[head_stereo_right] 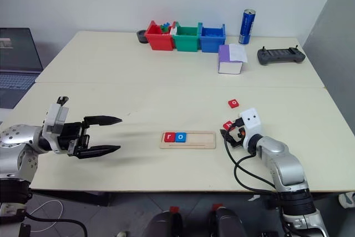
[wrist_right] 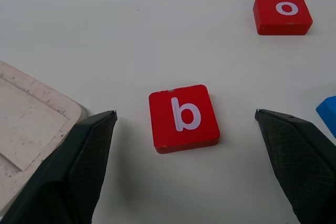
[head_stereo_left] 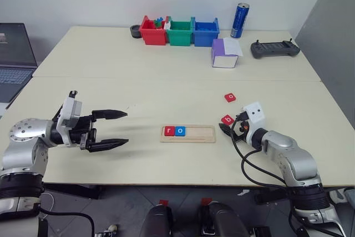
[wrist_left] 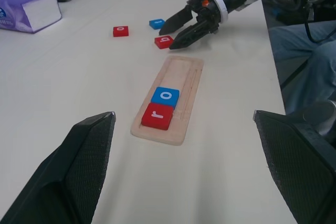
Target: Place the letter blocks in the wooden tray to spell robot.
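Observation:
I will next grab the red b block by its sides with my right gripper, to add the next letter of robot to the tray (head_stereo_left: 202,134) (wrist_right: 26,127).
The wooden tray (head_stereo_left: 202,134) lies at the table's front middle. A red "r" block (head_stereo_left: 169,131) and a blue "o" block (head_stereo_left: 180,131) sit side by side at its left end. A red "b" block (wrist_right: 184,116) lies flat on the table just right of the tray. My right gripper (head_stereo_left: 228,126) is open and low, with one finger on either side of the "b" block, not closed on it. Beyond it lie a red "o" block (head_stereo_left: 230,97) and a blue block (wrist_left: 156,23). My left gripper (head_stereo_left: 126,127) hovers open and empty, left of the tray and pointing toward it.
Red (head_stereo_left: 152,31), green (head_stereo_left: 180,33) and blue (head_stereo_left: 206,32) bins line the far edge, with a blue can (head_stereo_left: 239,20) to their right. A purple-and-white box (head_stereo_left: 225,54) and a black controller (head_stereo_left: 274,49) lie at back right. A laptop (head_stereo_left: 14,62) sits at the left.

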You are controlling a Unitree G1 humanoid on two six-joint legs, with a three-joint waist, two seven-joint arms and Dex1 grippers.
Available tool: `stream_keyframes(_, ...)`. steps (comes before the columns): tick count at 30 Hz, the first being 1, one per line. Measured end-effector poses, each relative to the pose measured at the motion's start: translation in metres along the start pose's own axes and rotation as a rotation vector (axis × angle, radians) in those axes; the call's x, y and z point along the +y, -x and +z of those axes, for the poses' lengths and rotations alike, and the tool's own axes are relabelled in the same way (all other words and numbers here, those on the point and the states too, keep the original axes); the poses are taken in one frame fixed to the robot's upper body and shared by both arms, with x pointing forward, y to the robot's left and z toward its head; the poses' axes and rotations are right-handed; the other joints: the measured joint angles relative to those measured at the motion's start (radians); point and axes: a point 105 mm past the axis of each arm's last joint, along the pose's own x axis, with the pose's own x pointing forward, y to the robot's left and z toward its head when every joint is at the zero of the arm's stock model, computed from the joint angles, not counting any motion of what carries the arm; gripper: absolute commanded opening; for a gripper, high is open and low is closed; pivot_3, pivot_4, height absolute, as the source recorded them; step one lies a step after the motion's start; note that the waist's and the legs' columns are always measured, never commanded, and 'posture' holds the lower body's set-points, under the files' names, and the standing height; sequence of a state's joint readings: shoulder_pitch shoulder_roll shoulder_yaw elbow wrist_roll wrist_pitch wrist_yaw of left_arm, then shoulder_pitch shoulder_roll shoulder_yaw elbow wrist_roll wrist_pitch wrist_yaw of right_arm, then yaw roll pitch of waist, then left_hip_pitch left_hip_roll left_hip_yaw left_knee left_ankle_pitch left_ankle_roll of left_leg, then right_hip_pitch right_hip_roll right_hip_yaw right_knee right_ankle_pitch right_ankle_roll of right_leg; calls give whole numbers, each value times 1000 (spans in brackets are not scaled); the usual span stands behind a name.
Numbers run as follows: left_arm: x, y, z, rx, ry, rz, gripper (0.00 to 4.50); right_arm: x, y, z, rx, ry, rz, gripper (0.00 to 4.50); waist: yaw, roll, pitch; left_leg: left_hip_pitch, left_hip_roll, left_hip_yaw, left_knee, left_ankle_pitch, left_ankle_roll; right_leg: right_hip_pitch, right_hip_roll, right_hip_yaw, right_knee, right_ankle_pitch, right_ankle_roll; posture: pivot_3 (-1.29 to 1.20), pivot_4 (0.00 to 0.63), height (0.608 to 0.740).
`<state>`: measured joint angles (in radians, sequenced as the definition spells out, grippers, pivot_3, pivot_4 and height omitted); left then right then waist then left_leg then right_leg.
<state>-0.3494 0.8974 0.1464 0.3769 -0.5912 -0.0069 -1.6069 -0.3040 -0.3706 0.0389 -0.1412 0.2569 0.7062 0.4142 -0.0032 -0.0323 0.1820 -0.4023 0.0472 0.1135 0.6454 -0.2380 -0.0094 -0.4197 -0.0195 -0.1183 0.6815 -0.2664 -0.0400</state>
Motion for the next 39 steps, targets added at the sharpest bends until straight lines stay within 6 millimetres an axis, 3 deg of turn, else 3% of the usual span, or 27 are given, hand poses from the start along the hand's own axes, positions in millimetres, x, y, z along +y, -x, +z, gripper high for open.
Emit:
stream_keyframes(3, 1, 3, -1, 7, 0, 7, 4452, -1, -1, -1, -1, -7, -1, 4500, 0, 0, 0, 0, 0, 0, 0, 0, 0, 0, 0, 0, 0, 0, 0, 0, 150, 740)
stream_keyframes(5, 1, 3, 0, 3, -7, 6, 4500, -1, -2, -1, -8, -16, -2, 4117, 0, -1, -1, 0, 0, 0, 0, 0, 0, 0, 0, 0, 0, 0, 0, 0, 150, 740)
stream_keyframes(13, 1, 5, 1, 13, -9, 4, 4500, -9, -4, -2, -8, -19, -38, 1472, 0, -2, -1, 0, 0, 0, 0, 0, 0, 0, 0, 0, 0, 0, 0, 0, 150, 740)
stream_keyframes(22, 4, 4, -6, 34, 29, -1, 4500, -3, 7, -5, 9, -33, -50, 1462, 1, -2, -1, 0, 0, 0, 0, 0, 0, 0, 0, 0, 0, 0, 0, 0, 150, 740)
stream_keyframes(28, 10, 0, -6, 38, 29, -8, 4500, -4, 39, -3, -1, -44, -164, 1462, 2, -2, -1, -1, 0, 0, 0, 0, 0, 0, 0, 0, 0, 0, 0, 0, 150, 740)
stream_keyframes(32, 12, 0, -7, 40, 29, -9, 4500, 4, 64, -18, 44, -81, -259, 1462, 1, -3, -2, 0, 0, -1, 0, 0, 0, 0, 0, 0, 0, 0, 0, 0, 150, 740)
stream_keyframes(35, 15, -1, -7, 42, 24, -10, 4500, 13, 67, -31, 100, -150, -300, 1462, -2, -3, -2, 0, 1, 0, 0, 0, 0, 0, 0, 0, 1, 0, 0, 0, 150, 740)
stream_keyframes(39, 16, -2, -8, 48, 19, -12, 4500, 7, 67, -31, 123, -168, -377, 2802, 0, -4, -3, 0, 0, -1, 0, 0, 0, 0, 0, 0, 0, 0, 0, 0, 150, 740)
